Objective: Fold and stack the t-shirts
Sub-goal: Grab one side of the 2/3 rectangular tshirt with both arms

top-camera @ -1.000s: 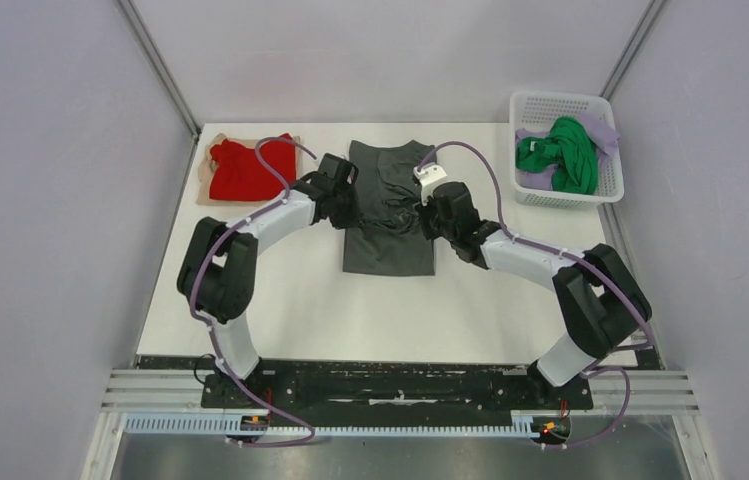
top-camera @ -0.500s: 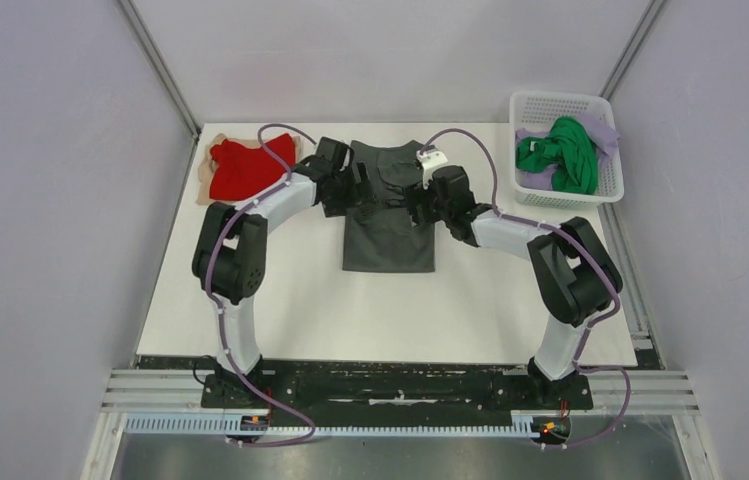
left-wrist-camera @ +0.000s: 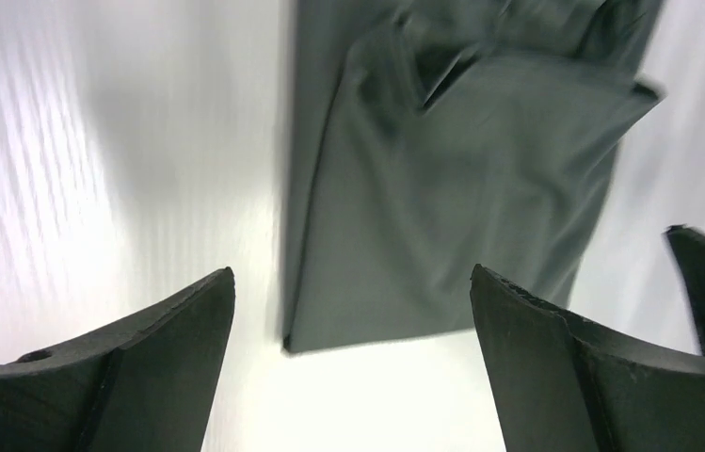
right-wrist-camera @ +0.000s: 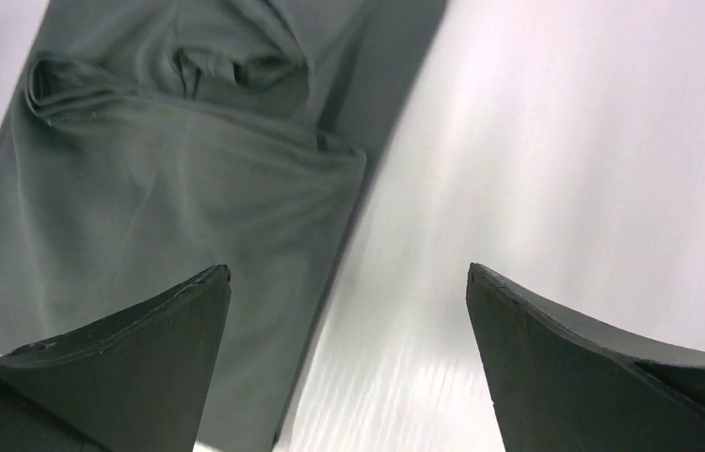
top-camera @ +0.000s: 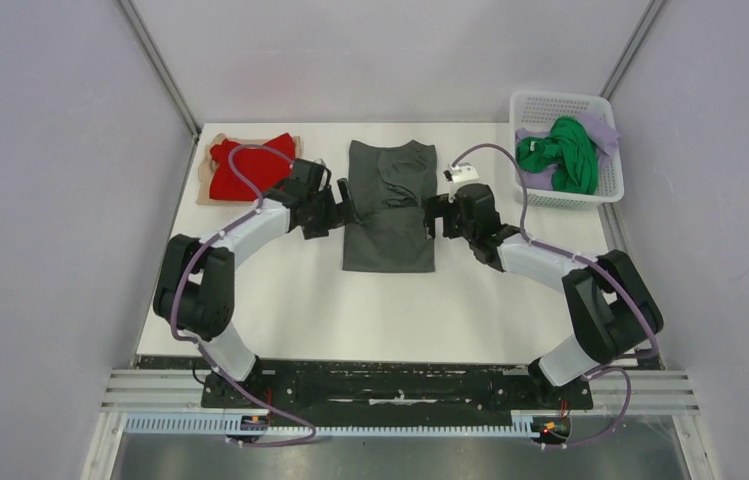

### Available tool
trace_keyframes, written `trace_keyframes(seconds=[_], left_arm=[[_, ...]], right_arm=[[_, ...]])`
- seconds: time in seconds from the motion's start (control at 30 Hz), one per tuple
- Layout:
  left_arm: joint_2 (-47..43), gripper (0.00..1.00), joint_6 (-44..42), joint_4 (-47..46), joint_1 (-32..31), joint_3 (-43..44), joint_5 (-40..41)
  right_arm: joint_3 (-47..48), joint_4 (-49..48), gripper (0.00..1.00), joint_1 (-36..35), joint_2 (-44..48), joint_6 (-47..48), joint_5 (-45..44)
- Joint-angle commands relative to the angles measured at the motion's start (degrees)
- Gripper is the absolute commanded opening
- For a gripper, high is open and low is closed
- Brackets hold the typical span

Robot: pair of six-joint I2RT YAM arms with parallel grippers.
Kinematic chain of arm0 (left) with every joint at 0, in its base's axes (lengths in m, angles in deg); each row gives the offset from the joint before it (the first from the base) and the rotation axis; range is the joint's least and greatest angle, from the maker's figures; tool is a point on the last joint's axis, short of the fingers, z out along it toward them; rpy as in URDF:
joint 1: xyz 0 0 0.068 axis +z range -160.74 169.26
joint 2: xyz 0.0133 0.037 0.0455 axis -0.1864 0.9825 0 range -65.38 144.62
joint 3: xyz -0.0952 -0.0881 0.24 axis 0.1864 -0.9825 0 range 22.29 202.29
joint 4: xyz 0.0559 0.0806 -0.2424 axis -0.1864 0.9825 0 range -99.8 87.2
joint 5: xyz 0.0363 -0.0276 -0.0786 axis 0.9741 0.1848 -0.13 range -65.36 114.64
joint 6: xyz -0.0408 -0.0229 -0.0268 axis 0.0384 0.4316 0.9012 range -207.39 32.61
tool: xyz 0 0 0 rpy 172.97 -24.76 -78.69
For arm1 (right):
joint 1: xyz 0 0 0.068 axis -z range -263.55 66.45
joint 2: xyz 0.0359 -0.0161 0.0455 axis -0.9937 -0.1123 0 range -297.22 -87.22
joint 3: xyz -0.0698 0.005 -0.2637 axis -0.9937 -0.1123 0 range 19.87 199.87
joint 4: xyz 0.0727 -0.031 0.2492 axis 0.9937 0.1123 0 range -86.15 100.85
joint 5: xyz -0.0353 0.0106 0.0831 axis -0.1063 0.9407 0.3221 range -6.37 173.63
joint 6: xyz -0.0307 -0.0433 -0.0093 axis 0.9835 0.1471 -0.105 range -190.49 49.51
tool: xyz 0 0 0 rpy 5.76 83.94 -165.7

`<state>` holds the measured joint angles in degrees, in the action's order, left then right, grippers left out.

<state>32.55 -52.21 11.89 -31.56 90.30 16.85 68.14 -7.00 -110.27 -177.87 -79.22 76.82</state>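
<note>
I will fold the dark grey t-shirt evenly. My right gripper will next grab the right corner of the t-shirt's edge nearest me, opposite my left gripper.
The dark grey t-shirt (top-camera: 390, 215) lies flat mid-table as a narrow strip, both sides folded inward (left-wrist-camera: 452, 160) (right-wrist-camera: 169, 188). My left gripper (top-camera: 345, 202) (left-wrist-camera: 352, 270) hovers open just off its left edge, holding nothing. Off the shirt's right edge is my right gripper (top-camera: 432, 215) (right-wrist-camera: 348, 267), also open and empty. A folded red t-shirt (top-camera: 245, 168) rests at the far left on a tan layer. The bright green t-shirt (top-camera: 560, 150) and the pale lavender t-shirt (top-camera: 602, 128) lie crumpled in the basket.
The white mesh basket (top-camera: 550, 98) stands at the table's far right corner. Grey walls close in both sides and the back. The arms' bases sit on a black rail at the near edge.
Both grippers went from shut to open and let go of the grey shirt. They drew apart, left arm leftward and right arm rightward, leaving the sides folded in.
</note>
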Motion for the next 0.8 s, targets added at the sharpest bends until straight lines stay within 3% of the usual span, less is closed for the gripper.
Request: trace_keyframes(seconds=[0.0, 0.23, 0.4, 0.57, 0.7, 0.77], left_arm=[[-6.1, 1.0, -0.1, -1.4, -0.3, -8.5, -0.3], [-10.3, 1.0, 2.9, -6.2, -0.4, -21.0, -3.2], [-10.5, 0.98, 3.8, -9.8, -0.7, -23.3, -4.7], [-7.6, 0.82, 3.4, -11.3, -0.9, -22.9, -6.6], [-5.6, 0.64, 3.8, -12.6, -1.5, -22.7, -8.3], [-5.0, 0.61, 3.8, -12.6, -1.6, -22.5, -8.5]], right_arm=[[-7.4, -1.0, 0.98, 0.4, 6.0, -6.0, 3.0], [-16.6, -4.0, 0.98, 0.4, 9.3, -10.5, 16.4], [-19.2, -6.4, 0.83, 0.4, 8.6, -12.5, 21.0], [-20.3, -7.0, 0.69, 0.4, 8.1, -13.2, 21.1], [-20.4, -6.7, 0.66, 0.3, 6.7, -13.7, 19.5], [-20.3, -6.9, 0.64, 0.3, 5.7, -13.9, 19.9]])
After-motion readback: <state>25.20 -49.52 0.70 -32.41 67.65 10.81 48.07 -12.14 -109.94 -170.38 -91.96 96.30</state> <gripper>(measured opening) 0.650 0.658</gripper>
